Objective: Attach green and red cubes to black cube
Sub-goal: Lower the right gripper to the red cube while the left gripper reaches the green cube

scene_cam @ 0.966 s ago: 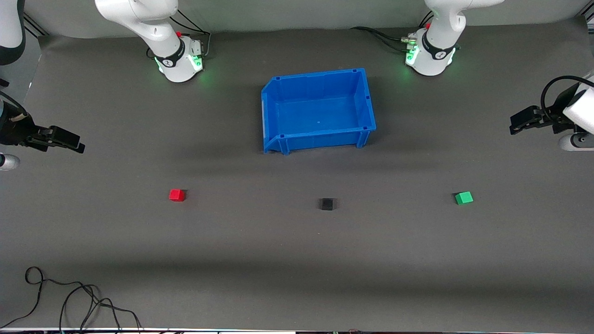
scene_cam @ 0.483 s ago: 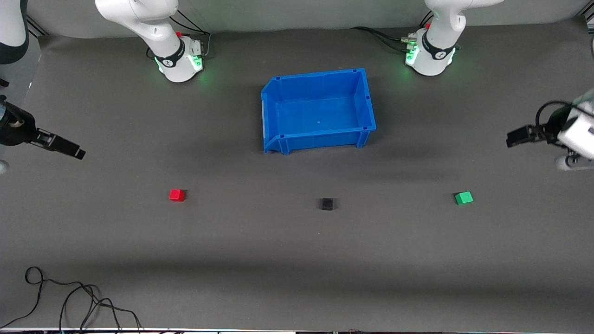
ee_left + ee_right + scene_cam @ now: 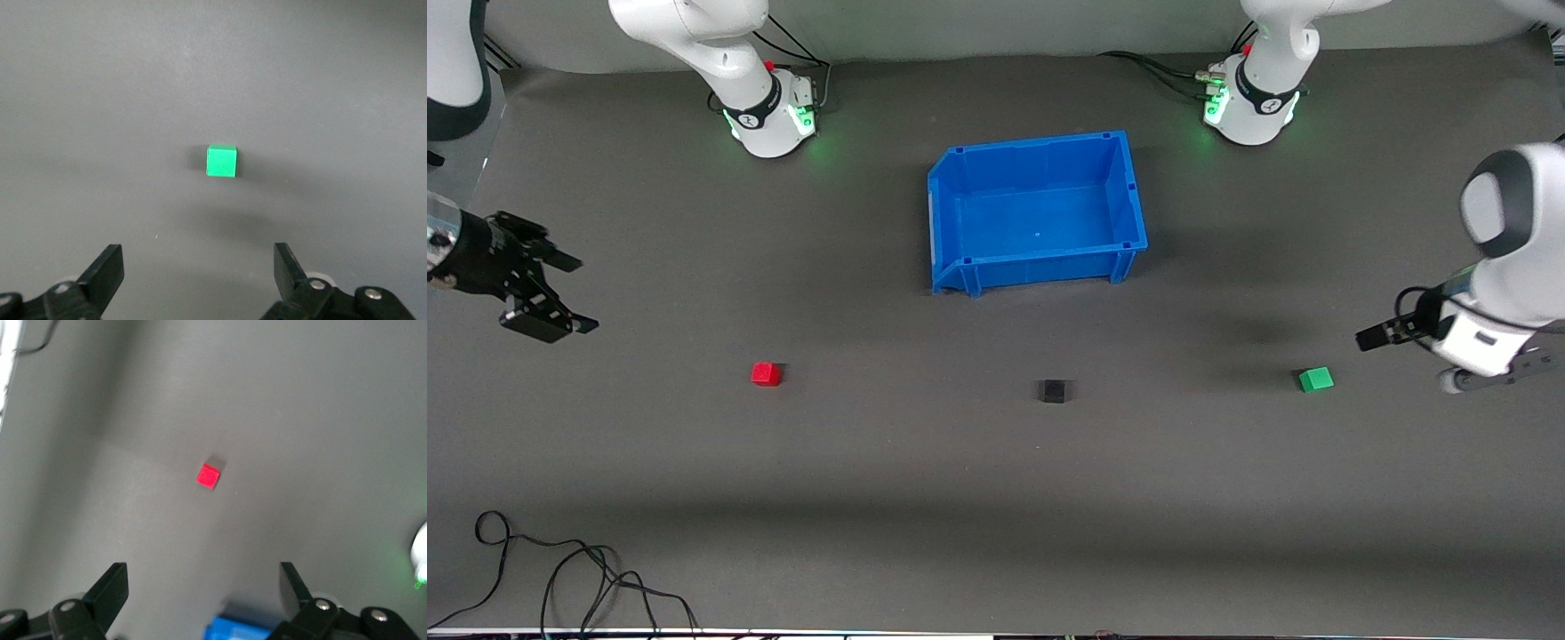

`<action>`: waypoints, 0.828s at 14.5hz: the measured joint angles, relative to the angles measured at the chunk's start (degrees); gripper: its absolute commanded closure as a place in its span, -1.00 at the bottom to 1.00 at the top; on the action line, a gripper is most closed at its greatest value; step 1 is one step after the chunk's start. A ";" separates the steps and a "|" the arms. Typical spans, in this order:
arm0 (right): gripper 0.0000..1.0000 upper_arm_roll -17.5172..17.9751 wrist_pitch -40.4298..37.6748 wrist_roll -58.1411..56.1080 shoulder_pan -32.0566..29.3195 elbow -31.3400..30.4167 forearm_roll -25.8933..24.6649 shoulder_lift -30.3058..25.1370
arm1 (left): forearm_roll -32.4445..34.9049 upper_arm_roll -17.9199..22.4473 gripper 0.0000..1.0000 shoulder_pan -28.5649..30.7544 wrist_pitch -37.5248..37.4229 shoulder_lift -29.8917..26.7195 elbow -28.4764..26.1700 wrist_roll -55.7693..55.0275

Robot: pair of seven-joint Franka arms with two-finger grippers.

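Note:
Next, my right gripper takes the red cube by its two opposite sides, so the red cube's front side stays free to meet the black cube (image 3: 1054, 391).
The red cube (image 3: 766, 374), black cube (image 3: 1054, 391) and green cube (image 3: 1315, 380) lie apart in a row on the dark mat, with the black one in the middle. My left gripper (image 3: 1375, 336) hovers beside the green cube at the left arm's end of the table. In the left wrist view it (image 3: 197, 270) is open and empty, with the green cube (image 3: 221, 161) ahead of it. My right gripper (image 3: 560, 293) hovers at the right arm's end of the table. It (image 3: 203, 590) is open and empty, well away from the red cube (image 3: 208, 476).
An empty blue bin (image 3: 1131, 191) stands farther from the front camera than the black cube; its edge shows in the right wrist view (image 3: 240, 632). Both arm bases (image 3: 769, 116) (image 3: 1254, 107) stand at the mat's back edge. A loose black cable (image 3: 560, 569) lies near the front corner.
The left gripper has swung in and down toward the green cube. The right gripper has turned and shifted a little toward the red cube. The cubes have not moved.

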 measured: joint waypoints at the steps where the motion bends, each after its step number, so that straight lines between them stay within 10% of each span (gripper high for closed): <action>1: -1.00 0.00 -0.05 3.08 0.00 -0.48 0.40 0.90 | 0.14 0.00 -0.99 0.12 2.23 2.00 -0.64 0.05; 6: -1.00 -0.44 7.81 5.98 -0.11 -10.11 5.73 4.82 | 0.25 -0.04 -0.82 0.28 12.02 14.31 1.02 0.06; 12: -1.00 -0.42 28.92 1.52 -0.01 -25.84 14.80 8.62 | 0.34 -0.26 -0.18 0.14 18.45 21.88 2.33 0.09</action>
